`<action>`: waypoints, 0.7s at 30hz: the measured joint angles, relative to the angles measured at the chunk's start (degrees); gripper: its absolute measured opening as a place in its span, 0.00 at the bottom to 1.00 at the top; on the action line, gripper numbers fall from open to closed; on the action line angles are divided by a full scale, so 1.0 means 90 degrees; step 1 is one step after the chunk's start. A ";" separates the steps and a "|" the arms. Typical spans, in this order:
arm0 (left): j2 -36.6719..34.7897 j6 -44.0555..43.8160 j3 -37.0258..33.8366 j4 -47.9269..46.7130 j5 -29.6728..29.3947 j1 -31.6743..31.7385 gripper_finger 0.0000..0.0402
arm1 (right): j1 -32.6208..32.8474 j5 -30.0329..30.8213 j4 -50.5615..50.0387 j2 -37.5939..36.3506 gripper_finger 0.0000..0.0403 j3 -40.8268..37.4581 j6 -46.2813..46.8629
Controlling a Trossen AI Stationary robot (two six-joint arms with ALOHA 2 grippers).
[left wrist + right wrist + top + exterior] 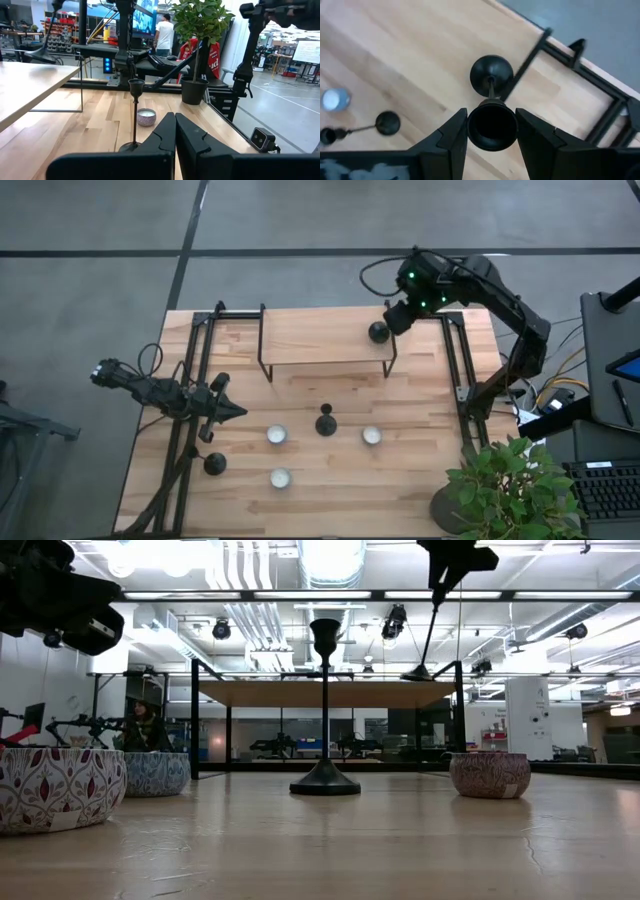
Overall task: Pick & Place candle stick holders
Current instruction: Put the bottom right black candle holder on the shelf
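My right gripper now keeps hold of the black candlestick holder until its round base reaches the shelf's far edge (pixel 368 308). The holder's base is still short of that edge.
My right gripper (pixel 392 318) is over the right end of the raised wooden shelf (pixel 320 340), shut on a black candlestick holder (pixel 491 100). Its round base (pixel 378 332) is at the shelf top; whether it touches I cannot tell. A second holder (pixel 325 423) stands upright on its base at the table's middle, also in the low view (pixel 324 710). A third (pixel 215 463) stands near the left rail. My left gripper (pixel 238 411) is shut and empty at the table's left, pointing toward the middle holder (pixel 135 115). My right gripper pinches the holder's top cup (pixel 491 131) between its two fingers, one on each side of the rim. The fingers come from above, pointing down. The holder hangs tilted below them (pixel 432 620), its base (pixel 418 672) at the level of the shelf top.
Three small patterned candle bowls sit on the table (pixel 276 435) (pixel 371 435) (pixel 280 477). Black metal rails run along the left (pixel 190 380) and right (pixel 462 370) sides. A potted plant (pixel 510 480) stands at the near right corner. A person shows beyond the table (pixel 163 32).
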 joint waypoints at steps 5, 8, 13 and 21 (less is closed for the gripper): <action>-0.0001 -0.0002 -0.0001 0.0002 0.0000 0.0000 0.01 | -0.0325 0.0040 0.0163 0.0001 0.36 -0.0007 -0.0023; 0.0000 -0.0001 -0.0002 0.0002 0.0000 0.0000 0.01 | -0.0418 0.0037 0.0410 0.0028 0.36 -0.0007 -0.0048; 0.0000 0.0000 0.0000 0.0002 0.0000 0.0000 0.01 | -0.0461 -0.0033 0.0502 0.0317 0.36 0.0002 0.0018; 0.0000 -0.0002 -0.0002 0.0000 0.0000 -0.0002 0.01 | -0.0488 0.0037 0.0598 0.0825 0.36 0.0455 -0.0196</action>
